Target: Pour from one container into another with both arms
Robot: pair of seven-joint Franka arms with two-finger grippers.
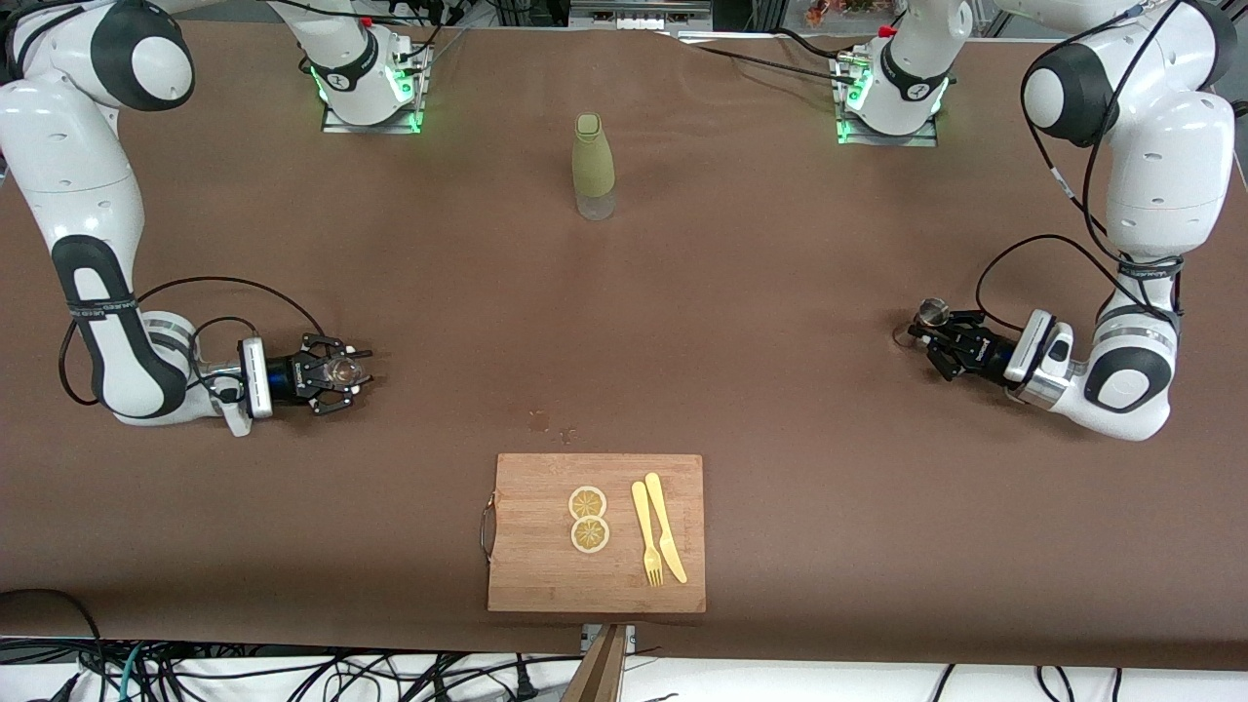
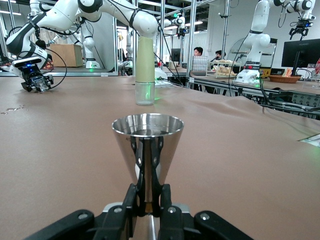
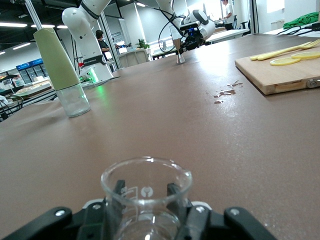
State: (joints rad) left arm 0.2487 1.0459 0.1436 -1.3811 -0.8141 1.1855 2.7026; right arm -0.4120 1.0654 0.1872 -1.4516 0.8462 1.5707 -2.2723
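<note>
My left gripper is ready to open: the steel measuring cup (image 1: 932, 312) (image 2: 147, 142) is upright, with its bottom down at the brown table.
My left gripper (image 1: 931, 338) (image 2: 148, 194) is low over the table at the left arm's end, shut on the narrow waist of an upright steel cone-shaped measuring cup (image 1: 932, 312) (image 2: 147, 142). At the right arm's end, my right gripper (image 1: 343, 374) (image 3: 146, 201) sits low at the table, its fingers closed on either side of a clear glass flask (image 1: 341, 370) (image 3: 146, 192) with an open mouth. A bottle with a pale green sleeve and clear base (image 1: 593, 166) (image 2: 145, 70) (image 3: 64, 75) stands upright between the two arm bases.
A wooden cutting board (image 1: 526, 575) (image 3: 280, 75) lies near the front edge, carrying two lemon slices (image 1: 589, 519), a yellow fork (image 1: 645, 536) and a yellow knife (image 1: 665, 526). Small wet spots (image 1: 541, 421) (image 3: 225, 92) mark the brown cloth just above the board.
</note>
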